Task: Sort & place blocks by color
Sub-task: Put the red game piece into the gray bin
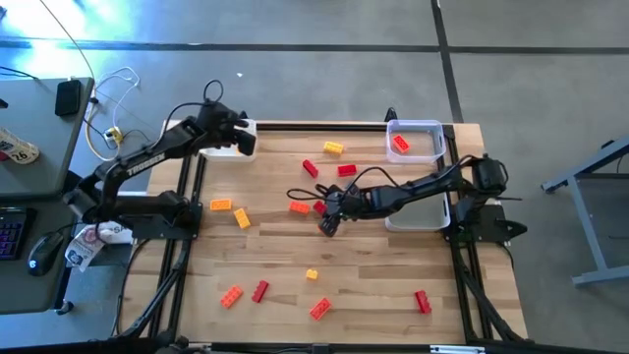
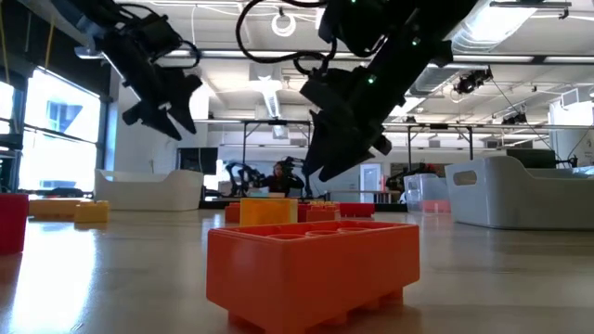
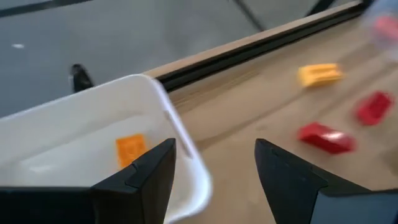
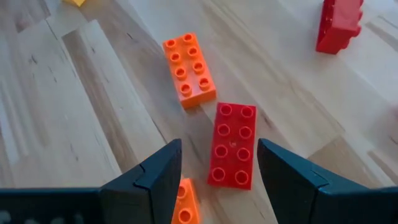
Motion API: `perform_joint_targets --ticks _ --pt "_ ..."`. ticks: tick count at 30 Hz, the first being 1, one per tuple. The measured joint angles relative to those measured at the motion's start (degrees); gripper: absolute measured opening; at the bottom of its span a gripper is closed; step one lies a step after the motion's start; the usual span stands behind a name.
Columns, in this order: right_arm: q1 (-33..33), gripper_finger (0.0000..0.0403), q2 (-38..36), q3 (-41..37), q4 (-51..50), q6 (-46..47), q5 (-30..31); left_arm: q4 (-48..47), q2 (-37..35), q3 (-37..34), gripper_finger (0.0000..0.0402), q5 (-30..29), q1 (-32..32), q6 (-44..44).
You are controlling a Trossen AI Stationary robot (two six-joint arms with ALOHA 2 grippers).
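Note:
The red block [image 4: 232, 146] is too far below my right fingers to close yet. I should lower my right gripper about 6 cm first, then close on the block.
Red, orange and yellow blocks lie scattered on the wooden table. My right gripper [image 1: 328, 218] [image 4: 219, 174] hangs open over the table's middle, clear of the top in the low view [image 2: 339, 162]. A red block [image 4: 233, 151] [image 1: 317, 206] lies flat ahead of its fingers, an orange block [image 4: 189, 68] [image 1: 299, 207] beside that, and another orange block [image 4: 185, 202] sits by one finger. My left gripper [image 1: 244, 141] [image 3: 214, 168] is open above a white tray [image 3: 180, 134] at the far left, which holds one orange block [image 3: 130, 149].
A clear tray [image 1: 432, 126] at the far right holds an orange block [image 1: 400, 144]. A second white tray [image 1: 425, 218] lies under my right arm. Loose blocks: yellow [image 1: 333, 147], red [image 1: 346, 169], orange [image 1: 220, 205], yellow [image 1: 242, 218]; several more sit near the near edge. An orange block [image 2: 311, 264] fills the low view's foreground.

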Motion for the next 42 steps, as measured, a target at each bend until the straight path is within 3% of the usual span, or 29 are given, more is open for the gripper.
perform_joint_targets --ticks 10,24,31,42 --pt "0.0 0.0197 4.0 0.0 2.3 -1.5 2.1 -7.4 -7.7 0.0 0.0204 2.6 -6.1 -2.0" --pt "0.0 0.0195 8.9 0.0 3.2 -2.8 2.6 -9.3 -8.2 0.0 0.0204 2.4 -14.0 -5.2" --pt "1.1 0.0112 9.1 0.1 3.3 -2.7 3.3 -9.5 -8.2 0.0 0.0204 2.4 -17.1 -5.8" --pt "2.9 0.0112 8.3 0.0 1.3 -1.7 3.0 -9.5 -8.1 0.0 0.0204 2.4 -23.4 -8.2"
